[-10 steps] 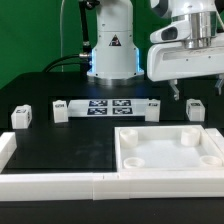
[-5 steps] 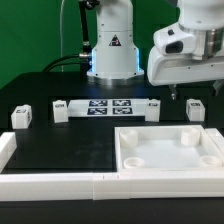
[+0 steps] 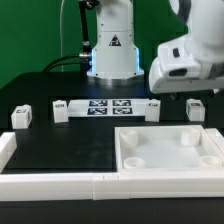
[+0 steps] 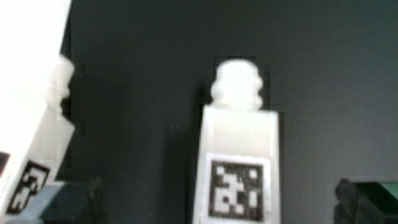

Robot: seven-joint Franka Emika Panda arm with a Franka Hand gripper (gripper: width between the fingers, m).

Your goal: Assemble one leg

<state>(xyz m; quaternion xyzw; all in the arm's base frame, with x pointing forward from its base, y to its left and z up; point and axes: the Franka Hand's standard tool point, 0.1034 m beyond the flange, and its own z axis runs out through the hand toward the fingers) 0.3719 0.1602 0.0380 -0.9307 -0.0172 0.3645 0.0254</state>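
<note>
My gripper takes hold of the leg by its tagged body [image 3: 195, 109] next, so its rounded peg end stays free to enter the white panel [image 3: 170, 150].
The leg [image 3: 195, 110], a small white block with a black-and-white tag, lies on the black table at the exterior view's right. My gripper [image 3: 196, 98] hangs low right over it. In the wrist view the leg [image 4: 237, 140] sits centred between my dark fingertips [image 4: 64, 204], its rounded peg end pointing away from the gripper [image 4: 217, 205]. The jaws stand open, one on each side of the leg, and do not touch it. The large white panel [image 3: 170, 150] with round recesses lies in front of the leg.
Three more small white legs stand in the row [image 3: 22, 117], [image 3: 60, 110], [image 3: 152, 108]. The marker board [image 3: 105, 107] lies between two of them. A white rail [image 3: 60, 181] borders the table's front. Another white tagged piece [image 4: 39, 130] shows beside the leg in the wrist view.
My gripper has tilted but stayed nearly in place over the rightmost leg. None of the parts has moved.
</note>
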